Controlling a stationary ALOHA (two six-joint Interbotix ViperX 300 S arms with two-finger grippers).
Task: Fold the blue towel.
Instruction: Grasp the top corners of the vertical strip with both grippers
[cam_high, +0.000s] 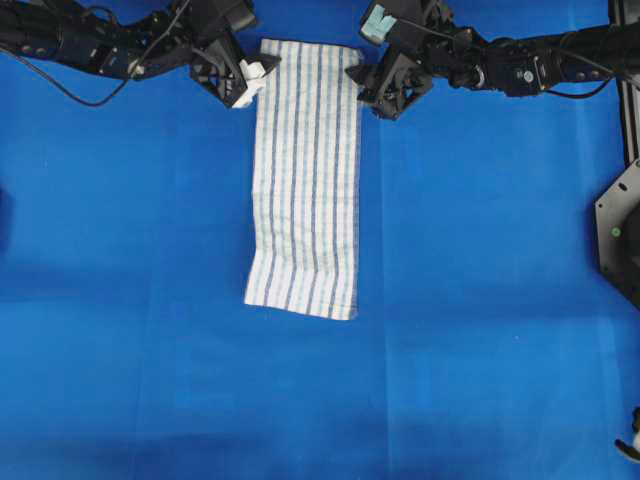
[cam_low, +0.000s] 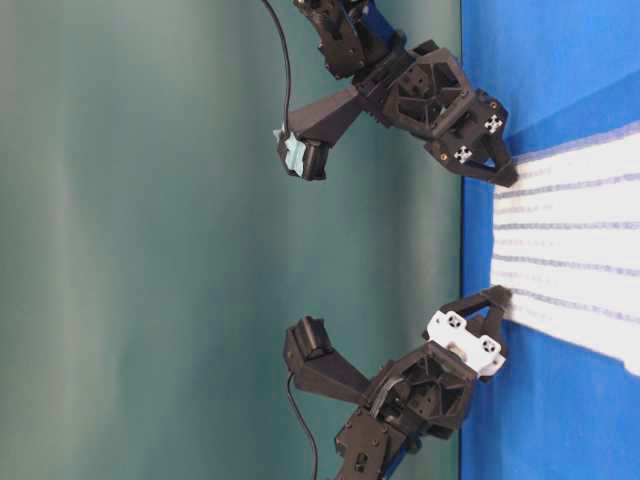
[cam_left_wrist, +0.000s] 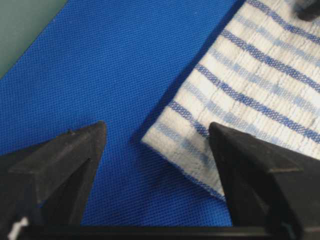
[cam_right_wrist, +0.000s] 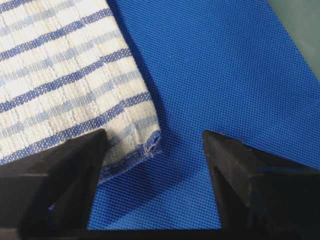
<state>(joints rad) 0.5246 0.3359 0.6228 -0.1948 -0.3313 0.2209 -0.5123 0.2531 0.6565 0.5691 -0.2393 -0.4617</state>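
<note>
My right gripper pinches the blue-striped towel by its hemmed corner (cam_high: 355, 58) next, since the corner puckers up while the striped cloth (cam_high: 305, 170) lies flat.
The towel (cam_high: 305, 180), white with thin blue stripes, lies flat as a long narrow strip on the blue table covering (cam_high: 480, 300). My left gripper (cam_high: 245, 85) is open at the towel's far left corner. In the left wrist view that corner of the towel (cam_left_wrist: 250, 75) lies between the open left gripper (cam_left_wrist: 157, 127), with one finger (cam_left_wrist: 260, 170) over the cloth. My right gripper (cam_high: 375, 85) is open at the far right corner. The right wrist view shows the towel (cam_right_wrist: 60, 75) with its hemmed corner between the open right gripper (cam_right_wrist: 154, 133). Neither gripper holds the cloth.
The table's far edge (cam_left_wrist: 30, 40) meets a grey-green wall (cam_low: 150, 250) just behind both grippers. A black mount (cam_high: 620, 230) stands at the right edge. Blue covering stretches left, right and in front of the towel.
</note>
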